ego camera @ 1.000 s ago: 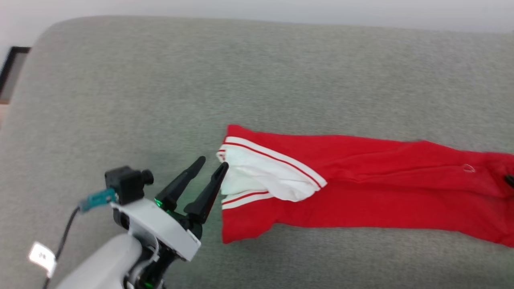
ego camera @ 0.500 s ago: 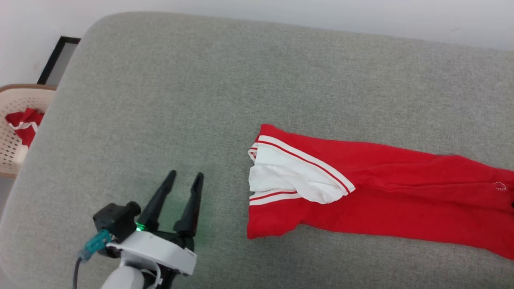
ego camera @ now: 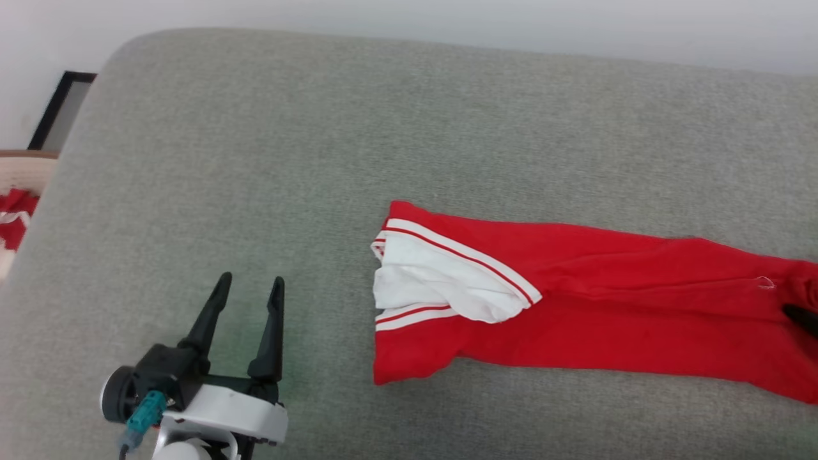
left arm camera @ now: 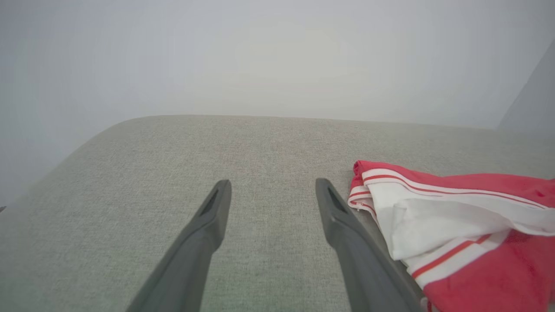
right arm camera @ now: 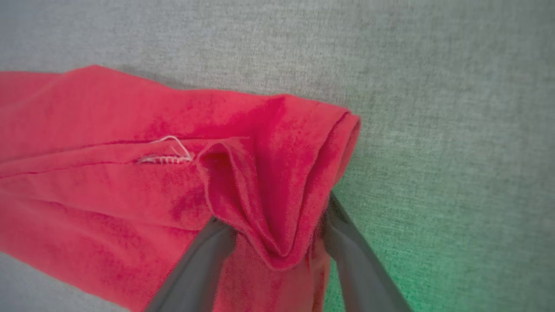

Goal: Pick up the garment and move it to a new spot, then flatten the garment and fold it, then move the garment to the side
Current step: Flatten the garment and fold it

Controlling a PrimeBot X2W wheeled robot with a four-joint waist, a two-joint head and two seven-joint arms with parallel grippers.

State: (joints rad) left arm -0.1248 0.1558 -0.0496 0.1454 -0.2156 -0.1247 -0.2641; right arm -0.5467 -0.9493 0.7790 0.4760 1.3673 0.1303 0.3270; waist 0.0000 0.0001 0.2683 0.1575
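Next, my right gripper pinches the garment by the raised fold at its bunched end (right arm camera: 278, 231). The long red garment lies flat on the cushion.
The garment (ego camera: 607, 319) lies folded into a long red strip across the grey cushion (ego camera: 319, 140), its white sleeve with red-white trim at the left end. My left gripper (ego camera: 250, 281) stands open and empty above the cushion, well left of that sleeve. In the left wrist view the left gripper (left arm camera: 273, 184) points past the garment (left arm camera: 455, 225), which lies to its right. In the right wrist view my right gripper (right arm camera: 273, 225) is open, its two fingers straddling a raised fold at the garment's (right arm camera: 108, 173) other end. One dark fingertip (ego camera: 802, 317) shows at the right edge of the head view.
A beige basket (ego camera: 22, 167) holding red-white cloth (ego camera: 13, 217) sits off the cushion's left edge. A dark frame (ego camera: 61, 108) leans on the pale wall behind. Bare grey cushion stretches behind and to the left of the garment.
My left gripper has drawn back from the white sleeve, whose edge it hovered over a second ago, toward the lower left, staying open. The head camera has also shifted. The garment lies as before.
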